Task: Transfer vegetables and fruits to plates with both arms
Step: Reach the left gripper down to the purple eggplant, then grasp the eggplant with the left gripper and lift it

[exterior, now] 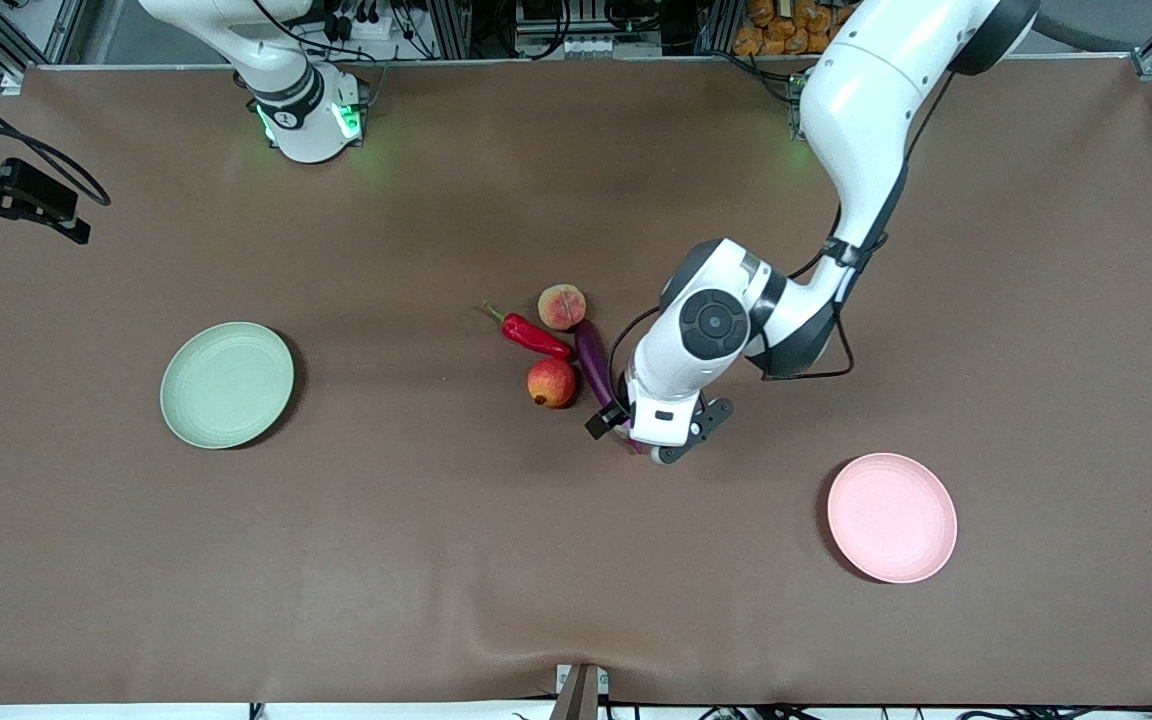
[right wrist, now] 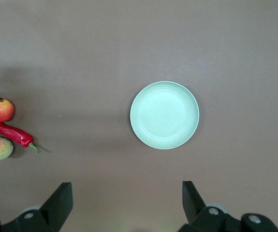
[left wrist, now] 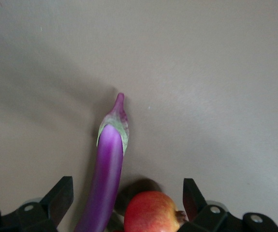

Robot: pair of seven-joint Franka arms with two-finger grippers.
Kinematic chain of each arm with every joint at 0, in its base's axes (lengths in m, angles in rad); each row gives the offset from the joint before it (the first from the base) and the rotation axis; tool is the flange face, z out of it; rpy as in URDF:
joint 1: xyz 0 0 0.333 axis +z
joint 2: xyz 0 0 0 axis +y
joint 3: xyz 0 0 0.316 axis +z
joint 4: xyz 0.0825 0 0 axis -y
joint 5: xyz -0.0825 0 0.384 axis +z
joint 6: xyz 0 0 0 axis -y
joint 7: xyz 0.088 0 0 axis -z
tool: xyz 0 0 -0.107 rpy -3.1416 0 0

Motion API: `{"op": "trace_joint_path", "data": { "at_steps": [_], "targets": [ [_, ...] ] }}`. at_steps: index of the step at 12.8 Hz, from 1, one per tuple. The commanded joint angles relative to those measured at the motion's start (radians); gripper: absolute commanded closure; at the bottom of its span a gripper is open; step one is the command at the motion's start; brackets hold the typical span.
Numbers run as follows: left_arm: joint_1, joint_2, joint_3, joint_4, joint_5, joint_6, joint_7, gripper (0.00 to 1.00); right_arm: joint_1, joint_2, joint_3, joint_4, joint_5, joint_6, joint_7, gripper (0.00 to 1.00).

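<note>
The purple eggplant is to go to the pink plate (exterior: 891,517), so the left gripper will next grab it by its body below the green cap (exterior: 603,384).
The vegetables and fruits lie in a cluster at the table's middle: purple eggplant (exterior: 593,360), red chili (exterior: 534,337), peach (exterior: 562,306), pomegranate (exterior: 551,382). My left gripper (exterior: 636,443) hangs low over the eggplant's nearer end. It is open (left wrist: 128,193), and its fingers straddle the eggplant (left wrist: 109,159) and pomegranate (left wrist: 153,212) without touching either. The right arm waits high up, its gripper (right wrist: 127,193) open and empty over bare cloth beside the green plate (right wrist: 164,115). The green plate (exterior: 227,384) lies toward the right arm's end, the pink plate (exterior: 891,517) toward the left arm's end.
A brown cloth (exterior: 436,560) covers the table, with a wrinkle at its near edge. The black right gripper (exterior: 6,195) sticks in at the right arm's end. The right arm's base (exterior: 311,110) stands at the table's back edge.
</note>
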State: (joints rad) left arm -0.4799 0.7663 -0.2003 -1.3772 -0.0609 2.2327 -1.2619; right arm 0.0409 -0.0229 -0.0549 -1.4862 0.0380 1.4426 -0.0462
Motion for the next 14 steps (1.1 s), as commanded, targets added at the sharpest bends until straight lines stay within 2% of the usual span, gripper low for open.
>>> {"op": "trace_joint_path", "data": {
  "at_steps": [1, 5, 8, 9, 10, 11, 12, 13, 14],
  "targets": [
    [-0.057, 0.050, 0.042, 0.030, 0.016, 0.016, -0.033, 0.00, -0.013, -0.011, 0.009, -0.006, 0.006, -0.007, -0.012, 0.00],
    [-0.126, 0.108, 0.097, 0.030, 0.029, 0.050, -0.033, 0.00, -0.016, -0.011, 0.009, -0.006, 0.006, -0.011, -0.012, 0.00],
    [-0.140, 0.133, 0.108, 0.029, 0.032, 0.067, -0.033, 0.00, -0.018, -0.011, 0.009, -0.006, 0.006, -0.008, -0.012, 0.00],
    [-0.140, 0.139, 0.108, 0.029, 0.042, 0.067, -0.031, 0.00, -0.019, -0.006, 0.007, -0.005, -0.003, -0.002, -0.012, 0.00],
    [-0.143, 0.146, 0.108, 0.029, 0.100, 0.068, -0.031, 0.00, -0.032, -0.003, 0.007, -0.005, -0.003, -0.002, -0.012, 0.00],
    [-0.158, 0.149, 0.107, 0.029, 0.165, 0.070, -0.036, 0.17, -0.041, 0.001, 0.007, -0.005, -0.003, -0.002, -0.012, 0.00],
    [-0.155, 0.151, 0.107, 0.029, 0.168, 0.070, -0.056, 0.76, -0.047, 0.001, 0.007, 0.000, -0.003, -0.002, -0.014, 0.00],
    [-0.155, 0.149, 0.107, 0.029, 0.167, 0.070, -0.083, 0.99, -0.050, 0.003, 0.007, 0.001, -0.007, -0.007, -0.011, 0.00],
    [-0.158, 0.143, 0.107, 0.029, 0.170, 0.070, -0.106, 1.00, -0.053, 0.014, 0.007, 0.003, -0.007, -0.010, -0.008, 0.00]
  ]
}}
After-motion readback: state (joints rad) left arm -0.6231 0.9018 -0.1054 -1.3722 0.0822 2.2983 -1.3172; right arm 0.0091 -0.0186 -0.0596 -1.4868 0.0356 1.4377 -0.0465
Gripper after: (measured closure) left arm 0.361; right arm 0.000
